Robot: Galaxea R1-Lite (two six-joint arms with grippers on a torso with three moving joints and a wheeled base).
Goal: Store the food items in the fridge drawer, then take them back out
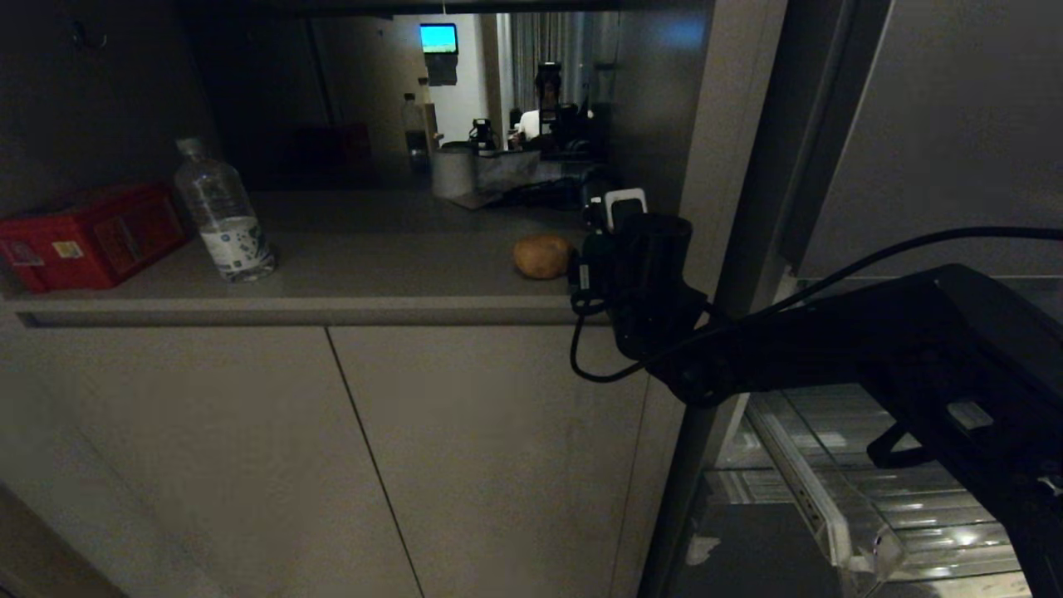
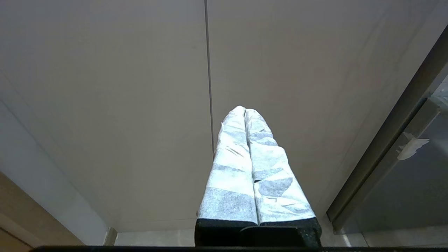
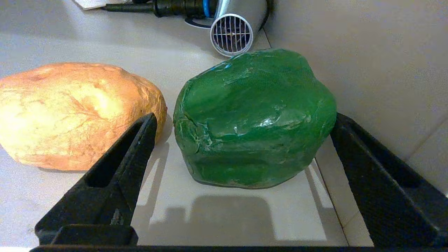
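My right gripper will next pick up the green pepper by its creased end (image 3: 188, 129) and opposite end, so that it can be stored in the clear fridge drawer.
On the grey counter (image 1: 374, 249) lie both food items. The brown potato (image 3: 77, 112) (image 1: 541, 256) sits beside the green pepper (image 3: 255, 119), which my right arm (image 1: 656, 282) hides in the head view. My right gripper (image 3: 244, 119) is open around the pepper: one finger (image 3: 133, 150) stands in the gap between potato and pepper, the other (image 3: 367, 157) by the side wall. The pepper rests on the counter. The clear fridge drawer (image 1: 839, 507) shows low on the right, under my arm. My left gripper (image 2: 245, 111) is shut and empty, facing the cabinet doors.
A water bottle (image 1: 222, 218) and a red box (image 1: 91, 237) stand at the counter's left end. A metal nozzle with a grille (image 3: 232, 29) lies just behind the pepper. A wall panel (image 3: 367, 52) runs close along the pepper's right side. Cabinet doors (image 1: 332, 457) hang below the counter.
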